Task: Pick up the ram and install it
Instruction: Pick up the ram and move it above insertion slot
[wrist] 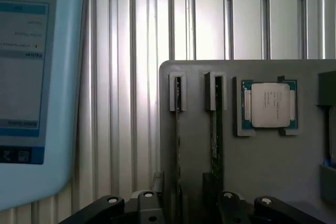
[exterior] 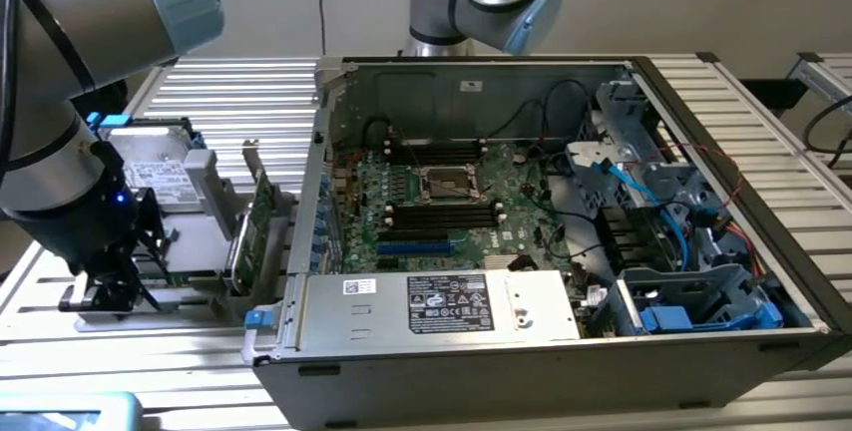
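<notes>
My gripper next pinches the ram by its exposed upper edge [wrist: 179,179] to install it, since the grey tray's slot [wrist: 177,93] encloses the ram's lower side.
Two ram sticks stand on edge in slots of a grey holder tray [wrist: 262,171]: one ram [wrist: 178,140] and a second ram [wrist: 216,129] beside it. My gripper [wrist: 189,209] hangs open just over their near ends, its black fingers [wrist: 148,203] set apart with nothing held. In the exterior view the gripper [exterior: 114,289] is low over that tray [exterior: 200,241], at the exterior view's left of the open computer case [exterior: 560,351]. Black memory slots [exterior: 440,216] lie on the motherboard beside the processor socket [exterior: 450,182].
A processor chip [wrist: 269,105] sits in a tray pocket next to the sticks. A green expansion card [exterior: 253,236] and a hard drive [exterior: 158,167] also stand on the tray. A blue-rimmed tablet [wrist: 37,77] lies close by. Cables and drive cages fill the case's right side.
</notes>
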`<act>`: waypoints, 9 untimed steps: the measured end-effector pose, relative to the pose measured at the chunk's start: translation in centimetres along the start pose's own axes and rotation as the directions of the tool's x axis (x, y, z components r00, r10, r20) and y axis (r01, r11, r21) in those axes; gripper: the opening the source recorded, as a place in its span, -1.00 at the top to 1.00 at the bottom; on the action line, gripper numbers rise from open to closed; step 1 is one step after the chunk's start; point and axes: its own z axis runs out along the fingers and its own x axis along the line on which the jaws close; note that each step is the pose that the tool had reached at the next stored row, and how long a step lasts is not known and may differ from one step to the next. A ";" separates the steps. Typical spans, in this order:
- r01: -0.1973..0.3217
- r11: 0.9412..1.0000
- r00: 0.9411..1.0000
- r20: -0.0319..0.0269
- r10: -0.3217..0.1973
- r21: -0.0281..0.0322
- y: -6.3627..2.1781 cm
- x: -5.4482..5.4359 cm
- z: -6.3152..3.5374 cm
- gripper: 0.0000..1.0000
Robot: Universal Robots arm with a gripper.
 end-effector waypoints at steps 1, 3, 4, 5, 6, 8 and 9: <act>0.000 1.000 1.000 0.000 0.000 0.000 0.00 0.0 0.18 0.15; 0.000 1.000 1.000 0.000 0.000 0.000 -0.01 0.0 0.54 0.15; 0.000 1.000 1.000 0.000 0.000 0.000 -0.01 0.0 0.72 0.15; 0.000 1.000 1.000 0.000 0.000 0.000 -0.02 0.0 0.90 0.15; 0.000 1.000 1.000 0.000 0.000 0.000 -0.02 0.0 1.07 0.15; 0.000 1.000 1.000 0.000 0.000 0.000 -0.02 0.1 1.38 0.15; 0.000 1.000 1.000 0.000 0.000 0.000 -0.03 0.1 1.54 0.15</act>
